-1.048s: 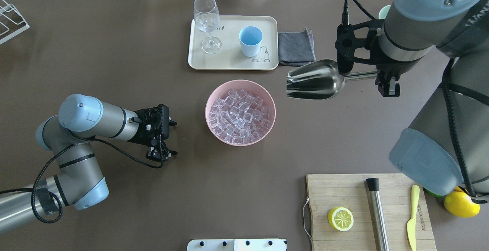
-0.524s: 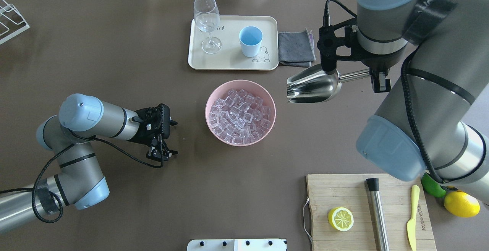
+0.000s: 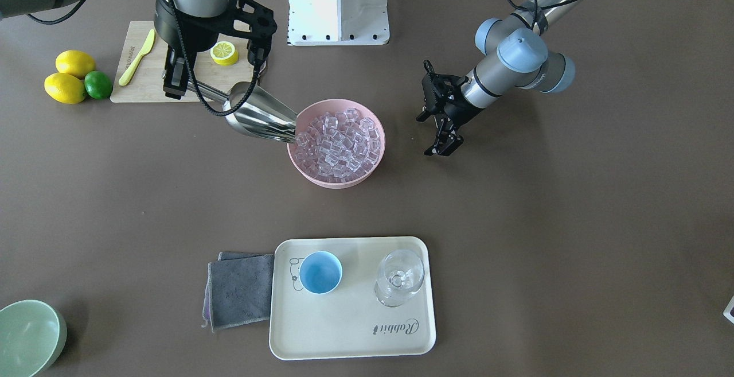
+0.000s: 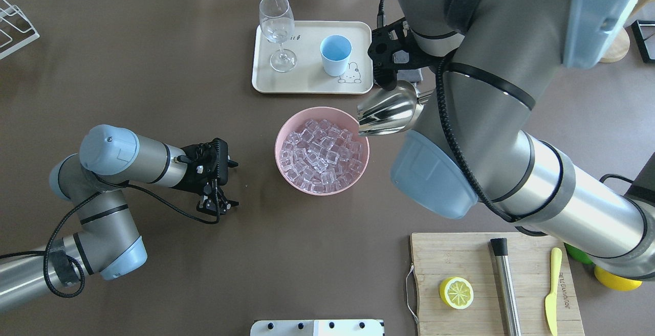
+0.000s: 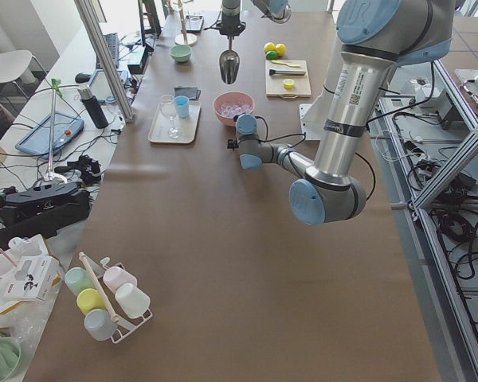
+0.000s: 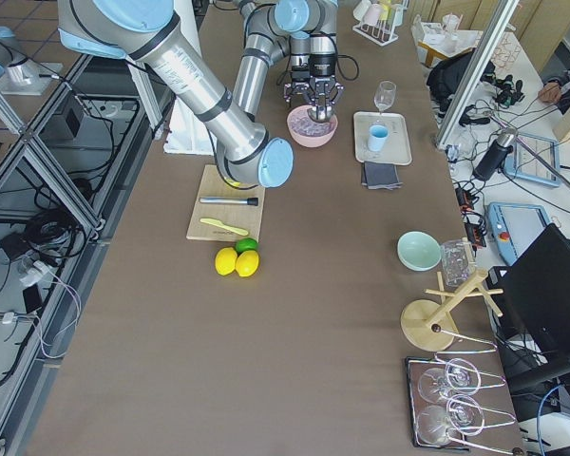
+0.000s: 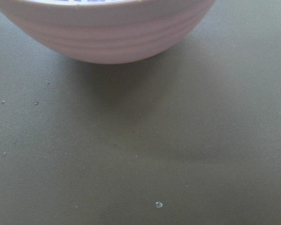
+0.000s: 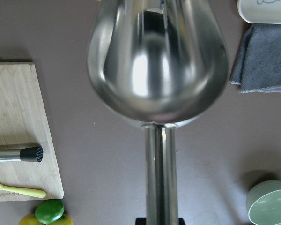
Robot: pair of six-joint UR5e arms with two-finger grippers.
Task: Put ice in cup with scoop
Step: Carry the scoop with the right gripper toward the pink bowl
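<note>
The pink bowl is too wide for the left gripper's fingers and is full of ice (image 3: pixel 338 144), so the left gripper needs to brace the bowl from the side (image 3: pixel 382 135) with open fingers next.
The ice (image 4: pixel 322 154) fills a pink bowl (image 4: pixel 321 191) at mid-table. My right gripper (image 3: pixel 179 87) is shut on the handle of the steel scoop (image 4: pixel 389 111). The scoop tilts tip-down, its hollow facing up, its lip (image 3: pixel 289 131) in the air above the bowl's rim nearest that arm, short of the cubes. In the right wrist view the scoop (image 8: pixel 157 61) fills the top; I see no ice in it. The light-blue cup (image 4: pixel 335 52) stands empty on the cream tray (image 4: pixel 307 84). My left gripper (image 4: pixel 233 184) is open and empty, low over the table beside the bowl (image 7: pixel 112 37).
A stemmed glass (image 4: pixel 276 24) stands on the tray beside the cup. A grey cloth (image 3: pixel 241 291) lies next to the tray. A cutting board (image 4: pixel 460 254) holds a lemon half, a steel rod (image 4: pixel 505 285) and a yellow knife. A pale green bowl (image 3: pixel 26 337) sits at a corner.
My right arm has swung the scoop left and towards the pink bowl, tipping its mouth down but still above the bowl's rim. My left arm has not moved.
</note>
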